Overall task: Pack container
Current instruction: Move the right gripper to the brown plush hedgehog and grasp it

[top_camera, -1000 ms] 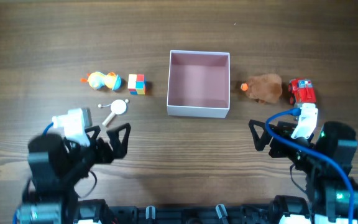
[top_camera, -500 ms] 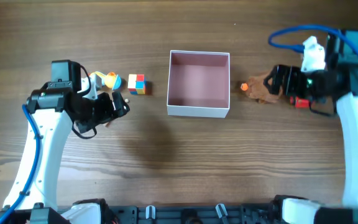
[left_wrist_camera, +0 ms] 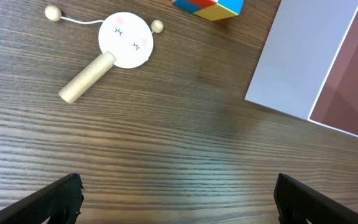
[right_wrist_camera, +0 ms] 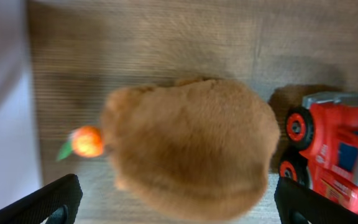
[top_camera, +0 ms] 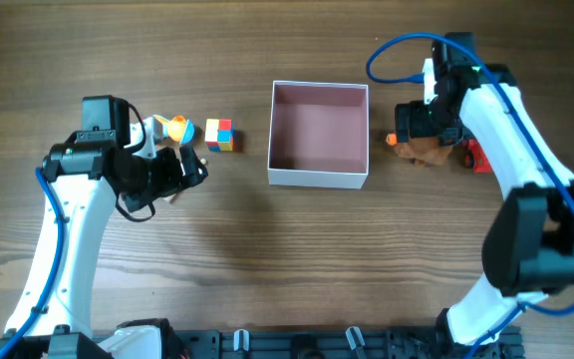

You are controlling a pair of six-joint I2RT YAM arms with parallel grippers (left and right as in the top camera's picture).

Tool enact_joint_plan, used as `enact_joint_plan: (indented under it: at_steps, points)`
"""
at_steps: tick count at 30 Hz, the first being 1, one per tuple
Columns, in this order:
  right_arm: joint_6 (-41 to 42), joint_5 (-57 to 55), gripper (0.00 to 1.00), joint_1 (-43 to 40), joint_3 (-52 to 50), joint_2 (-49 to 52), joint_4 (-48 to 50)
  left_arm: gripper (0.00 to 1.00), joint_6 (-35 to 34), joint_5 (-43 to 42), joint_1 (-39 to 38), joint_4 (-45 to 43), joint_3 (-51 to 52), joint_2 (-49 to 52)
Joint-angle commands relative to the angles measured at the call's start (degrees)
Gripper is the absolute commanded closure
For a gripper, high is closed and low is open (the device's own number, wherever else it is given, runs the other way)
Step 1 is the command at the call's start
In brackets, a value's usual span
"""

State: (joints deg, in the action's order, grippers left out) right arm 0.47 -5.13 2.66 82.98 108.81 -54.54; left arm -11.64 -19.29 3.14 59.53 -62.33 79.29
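Observation:
The brown plush is between my right gripper's fingers but below them, so they would miss it if they closed now. My right gripper should go lower before it closes.
The container [top_camera: 319, 176], white outside and dusty pink inside, stands empty at the table's middle; its white wall also shows in the left wrist view [left_wrist_camera: 303, 56]. My right gripper [top_camera: 414, 137] hangs open right over a brown plush toy [right_wrist_camera: 188, 146] with an orange ball at its left, fingers [right_wrist_camera: 55, 202] on either side of it. A red toy truck [right_wrist_camera: 337, 146] lies just right of the plush. My left gripper [top_camera: 185, 171] is open and empty above bare wood [left_wrist_camera: 179, 199], near a white rattle drum [left_wrist_camera: 124, 48].
A colour cube [top_camera: 219, 134] and a yellow-blue duck toy [top_camera: 172, 128] lie left of the container. The cube's edge shows in the left wrist view [left_wrist_camera: 210, 6]. The left arm covers the rattle drum in the overhead view.
Both arms came up from the front edge. In the last half second the right gripper moved left and over the brown plush; the left arm stayed still.

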Motion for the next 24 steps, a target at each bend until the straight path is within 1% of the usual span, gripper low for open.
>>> enact_joint_plan:
  at_steps: [1, 6, 7, 8, 9, 11, 12, 13, 14, 15, 18, 21, 22, 24]
  points:
    - [4.85, -2.47, 0.0, -0.55, 1.11, 4.55, 0.57, 0.0, 0.94, 0.31, 0.37, -0.13, -1.11, 0.02]
    - [5.62, 5.35, 0.01, -0.85, 1.01, 9.01, 3.04, 0.0, 0.94, 0.31, 0.37, -0.13, -1.11, 0.0]
    - [5.97, 6.56, 0.03, -0.85, 0.98, 10.05, 3.3, 0.0, 0.92, 0.31, 0.37, -0.13, -1.11, 0.02]
    - [7.26, 6.71, 0.26, -0.9, 0.92, 11.98, 3.3, 0.0, 0.94, 0.31, 0.37, -0.13, -1.11, 0.02]
    - [7.48, 6.73, 0.36, -0.92, 0.9, 12.68, 3.19, 0.0, 0.94, 0.33, 0.37, -0.13, -1.11, 0.02]
    - [7.63, 6.71, 0.61, -1.11, 0.9, 13.81, 2.82, 0.0, 0.92, 0.31, 0.37, -0.13, -1.11, 0.02]
    - [7.72, 6.73, 0.67, -1.25, 0.9, 14.1, 2.67, 0.0, 0.94, 0.31, 0.37, -0.13, -1.11, 0.02]
    - [8.13, 6.69, 0.71, -1.4, 0.9, 14.1, 2.43, 0.0, 0.94, 0.33, 0.37, -0.13, -1.11, 0.02]
    - [9.16, 6.73, 0.78, -1.51, 0.92, 13.9, 1.79, 0.0, 0.94, 0.31, 0.37, -0.13, -1.11, 0.02]
    - [10.21, 6.71, 0.8, -1.51, 0.92, 13.42, 1.09, 0.0, 0.94, 0.33, 0.37, -0.13, -1.11, 0.02]
    - [10.19, 6.49, 0.83, -1.49, 1.29, 8.55, -1.88, 0.0, 0.94, 0.31, 0.37, -0.13, -1.11, 0.02]
    - [10.19, 6.49, 0.83, -0.59, 1.4, -4.02, -4.17, 0.0, 0.94, 0.33, 0.37, -0.13, -1.11, 0.02]
    - [10.16, 6.51, 0.83, 0.46, 1.4, -9.9, -5.09, 0.0, 0.94, 0.31, 0.37, -0.13, -1.11, 0.02]
    - [10.21, 6.6, 0.83, 2.67, 1.4, -17.55, -5.51, 0.0, 0.94, 0.33, 0.37, -0.15, -1.11, 0.02]
